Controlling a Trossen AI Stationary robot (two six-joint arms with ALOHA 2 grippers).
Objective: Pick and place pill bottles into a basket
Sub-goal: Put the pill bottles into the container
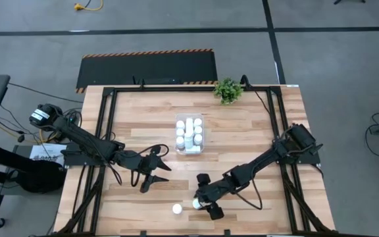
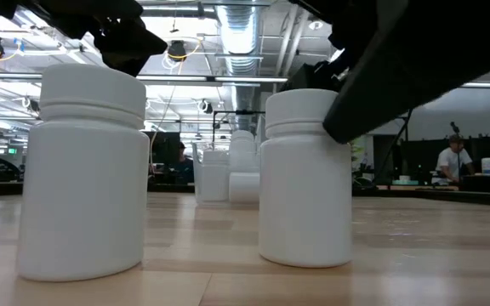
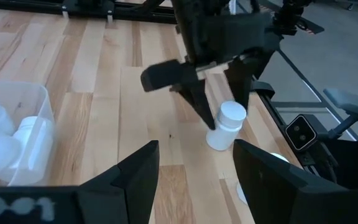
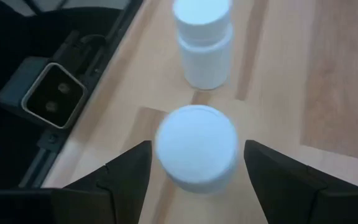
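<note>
I will next grab the pill bottle by its white cap (image 1: pixel 197 203) with my right gripper. Then it can go into the clear basket (image 1: pixel 189 133).
Near the table's front edge stand two upright white pill bottles, one (image 1: pixel 197 203) (image 4: pixel 196 148) and, to its left, another (image 1: pixel 177 209) (image 4: pixel 203 43). My right gripper (image 1: pixel 202 197) (image 4: pixel 196 152) is open, slanting down, one finger on each side of the first bottle (image 3: pixel 227 124) with a gap showing at both sides. Left of it my left gripper (image 1: pixel 151 170) (image 3: pixel 196 149) hovers open, nothing between its fingers. The clear basket (image 1: pixel 189 133) (image 3: pixel 39 99) sits mid-table with several bottles inside.
A small green potted plant (image 1: pixel 227 90) stands at the table's far edge. Black frame rails (image 1: pixel 107 125) run along the table's sides. Bare wood lies between the basket and the two loose bottles (image 2: pixel 83 170) (image 2: pixel 306 178).
</note>
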